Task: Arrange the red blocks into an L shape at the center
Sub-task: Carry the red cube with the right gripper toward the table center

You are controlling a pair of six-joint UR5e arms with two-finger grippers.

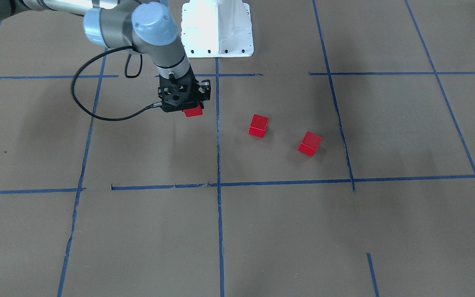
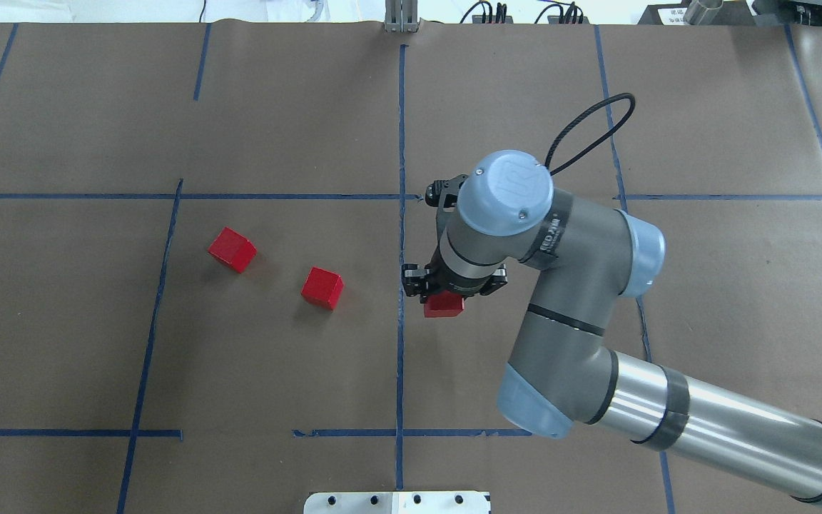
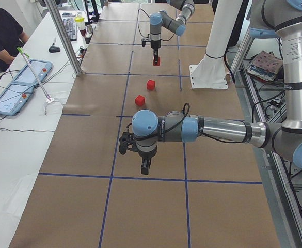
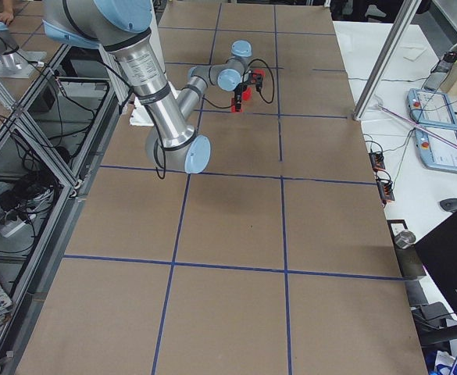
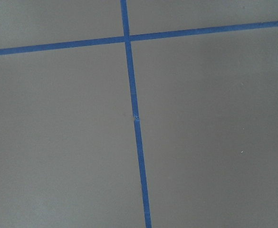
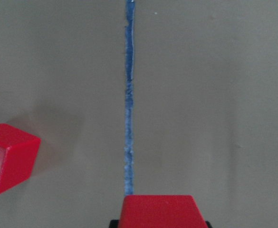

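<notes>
My right gripper should keep holding the red block, lower it about 5 cm and move it about 4 cm across, over the vertical blue tape line, before letting go, because the block is hanging with its lower edge [image 1: 194, 115] beside the line.
My right gripper [image 2: 444, 300] is shut on one red block [image 2: 444, 305], low over the brown paper just right of the vertical blue tape line [image 2: 401, 321]. In the front view the held block [image 1: 193, 111] sits under the black fingers. In the right wrist view it [image 6: 160, 211] is at the bottom edge, on the tape line [image 6: 129, 95]. Two other red blocks [image 2: 322, 288] [image 2: 232, 250] lie loose and apart on the paper to the left. The nearer one shows in the right wrist view [image 6: 8, 156]. My left gripper [image 3: 145, 168] hangs over bare paper far from the blocks; I cannot tell if it is open or shut.
The white robot base [image 1: 217, 29] stands at the table's robot-side edge. A black cable [image 1: 97, 95] loops from the right wrist. In the left side view a metal post [image 3: 63, 36] stands at the table's left edge, and beyond it is a side table with tablets [image 3: 21, 85] and a seated operator [image 3: 1, 31].
</notes>
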